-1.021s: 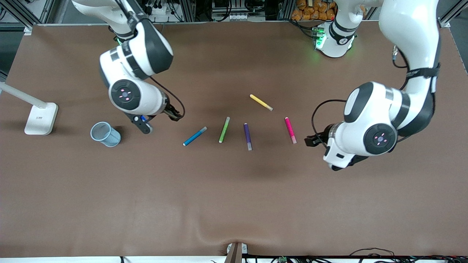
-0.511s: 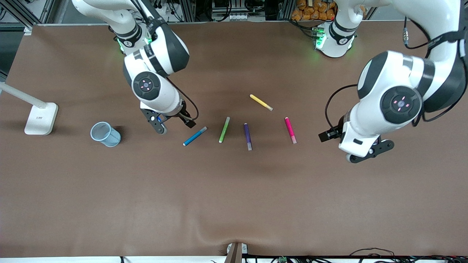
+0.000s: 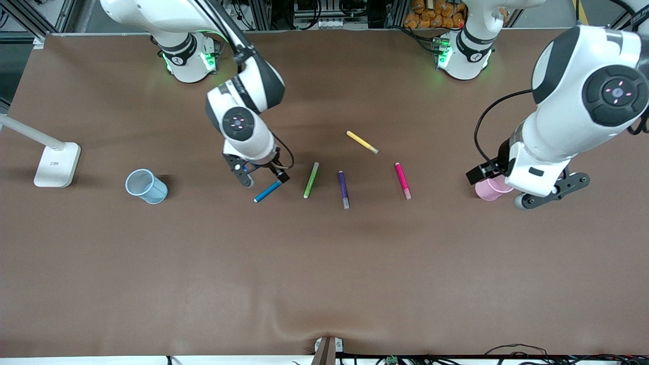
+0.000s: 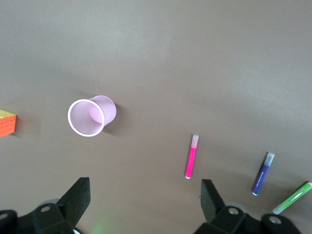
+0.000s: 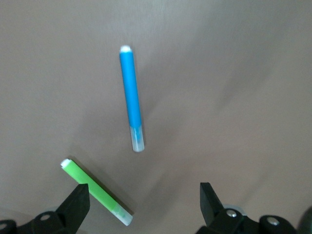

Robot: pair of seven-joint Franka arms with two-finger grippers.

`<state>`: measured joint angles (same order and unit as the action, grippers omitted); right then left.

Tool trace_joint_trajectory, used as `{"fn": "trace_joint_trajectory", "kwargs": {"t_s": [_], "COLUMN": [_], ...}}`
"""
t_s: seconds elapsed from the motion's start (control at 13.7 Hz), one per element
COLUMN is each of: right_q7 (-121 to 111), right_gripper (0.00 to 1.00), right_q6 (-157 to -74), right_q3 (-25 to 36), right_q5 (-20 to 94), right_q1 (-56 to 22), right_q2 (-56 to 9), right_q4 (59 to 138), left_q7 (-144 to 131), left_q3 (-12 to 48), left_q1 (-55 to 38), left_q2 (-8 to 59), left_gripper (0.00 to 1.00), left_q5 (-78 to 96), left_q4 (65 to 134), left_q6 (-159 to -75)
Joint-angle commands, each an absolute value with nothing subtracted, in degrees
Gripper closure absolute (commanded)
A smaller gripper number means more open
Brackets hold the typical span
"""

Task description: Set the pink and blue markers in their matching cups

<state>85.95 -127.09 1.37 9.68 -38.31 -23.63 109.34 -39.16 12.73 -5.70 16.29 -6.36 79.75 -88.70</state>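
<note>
My right gripper picks up the blue marker by its translucent end with the cap [image 5: 137,138] next. Then the blue marker goes in the matching blue cup.
The blue marker [image 3: 267,191] [image 5: 130,92] lies on the brown table. My right gripper [image 3: 264,179] [image 5: 144,204] hangs open over its greyish end with nothing between the fingers. The pink marker [image 3: 403,180] [image 4: 191,157] lies toward the left arm's end of the pen row. The pale pink cup [image 3: 488,190] [image 4: 90,117] stands upright beside it, partly covered in the front view by my left gripper [image 3: 498,189] [image 4: 145,197], which is open and empty above it. The pale blue cup [image 3: 146,186] stands toward the right arm's end.
A lime green pen [image 3: 311,180] [image 5: 95,191] and a dark purple pen [image 3: 343,188] [image 4: 263,173] lie between the two markers. A yellow pen [image 3: 362,142] lies farther from the front camera. A white lamp base [image 3: 57,163] stands past the blue cup. An orange block [image 4: 7,123] shows in the left wrist view.
My right gripper has swung from beside the blue cup to over the blue marker. My left arm has drawn back toward its end of the table, uncovering the pink cup.
</note>
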Motion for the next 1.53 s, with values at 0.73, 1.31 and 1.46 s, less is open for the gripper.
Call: {"fn": "trace_joint_trajectory", "kwargs": {"t_s": [0.73, 1.31, 1.46], "right_q7": [87.54, 87.45, 87.36], "right_gripper": [0.21, 0.65, 0.7], "right_q6": [-138.69, -138.43, -138.25], "right_q3": [2.37, 2.37, 2.46], "right_q5": [8.35, 7.03, 6.6], "right_q1": [-39.99, -39.9, -39.9], "right_q2": [-32.34, -32.87, -32.87], "right_q4": [109.51, 110.12, 110.21], "left_q7": [-40.61, -42.63, -42.63], "left_q3": [13.54, 13.45, 13.53], "left_q1": [-8.08, -11.33, -11.34], "left_q2": [28.29, 39.45, 41.47], "left_gripper": [0.0, 0.07, 0.14], "left_q5": [5.88, 9.4, 9.4], "left_q4": [86.66, 87.63, 87.71], "left_q6": [-90.78, -99.83, -101.5]}}
